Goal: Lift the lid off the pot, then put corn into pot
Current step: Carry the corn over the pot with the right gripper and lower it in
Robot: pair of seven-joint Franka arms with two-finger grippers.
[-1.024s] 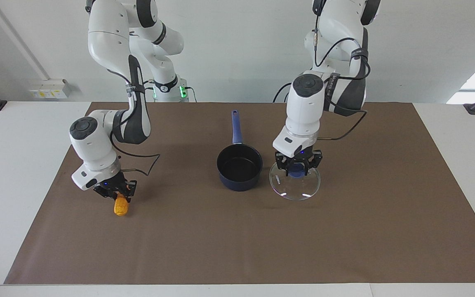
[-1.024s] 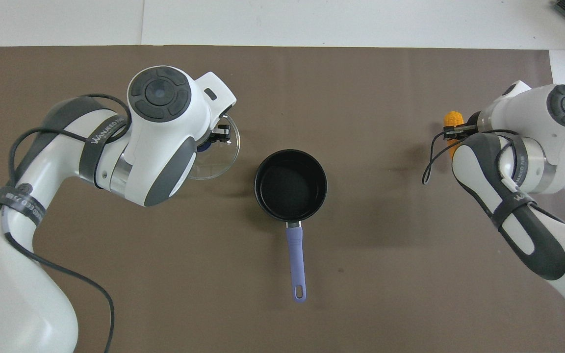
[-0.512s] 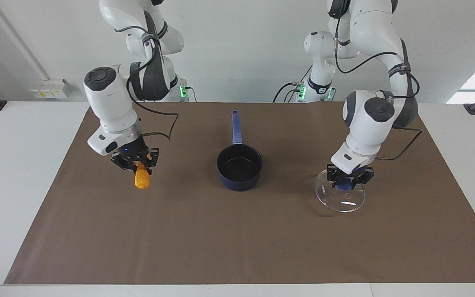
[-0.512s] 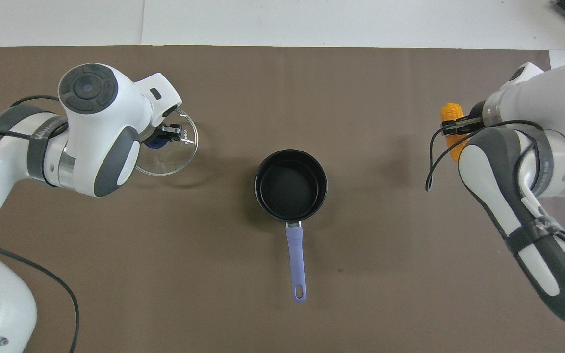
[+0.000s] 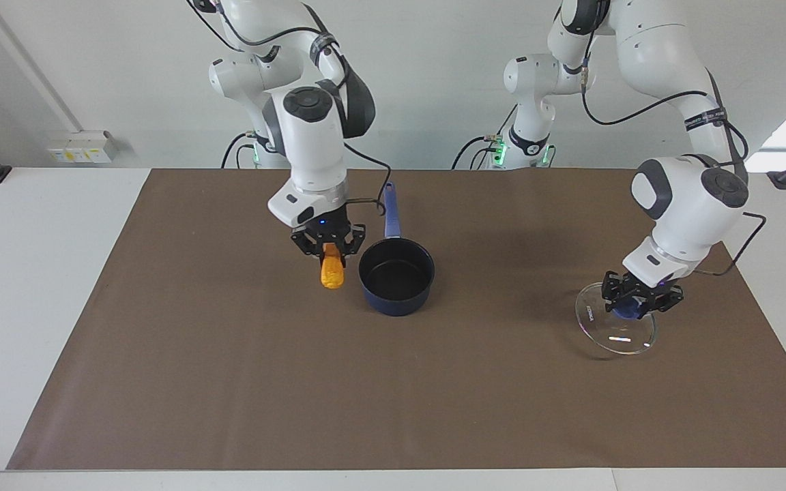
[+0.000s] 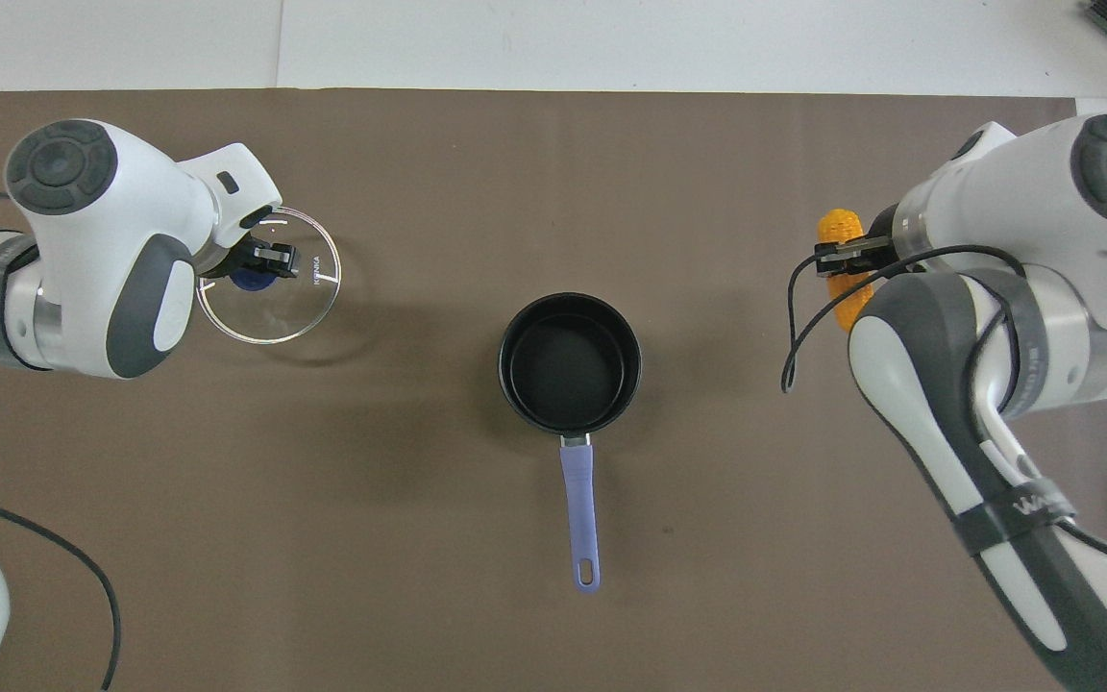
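The corn hangs over the brown mat, short of the pot's rim. My right gripper should keep holding it and move about 10 cm across, over the pot, and about 11 cm down before letting go.
The dark blue pot (image 5: 396,300) stands uncovered in the middle of the brown mat, its handle (image 5: 390,208) pointing toward the robots; its black inside (image 6: 570,360) holds nothing. My right gripper (image 5: 328,251) is shut on the yellow-orange corn (image 5: 331,274), which lies level in the air just beside the pot's rim, toward the right arm's end. It also shows in the overhead view (image 6: 840,231). My left gripper (image 5: 638,300) is shut on the blue knob (image 6: 248,280) of the clear glass lid (image 5: 617,335), held low over the mat toward the left arm's end.
The brown mat (image 5: 393,409) covers most of the white table (image 5: 31,273). Only the pot stands on it. A black cable loops from each wrist near its gripper.
My right gripper lifted the corn and carried it across to beside the pot. My left gripper carried the lid away from the pot toward the left arm's end and lower.
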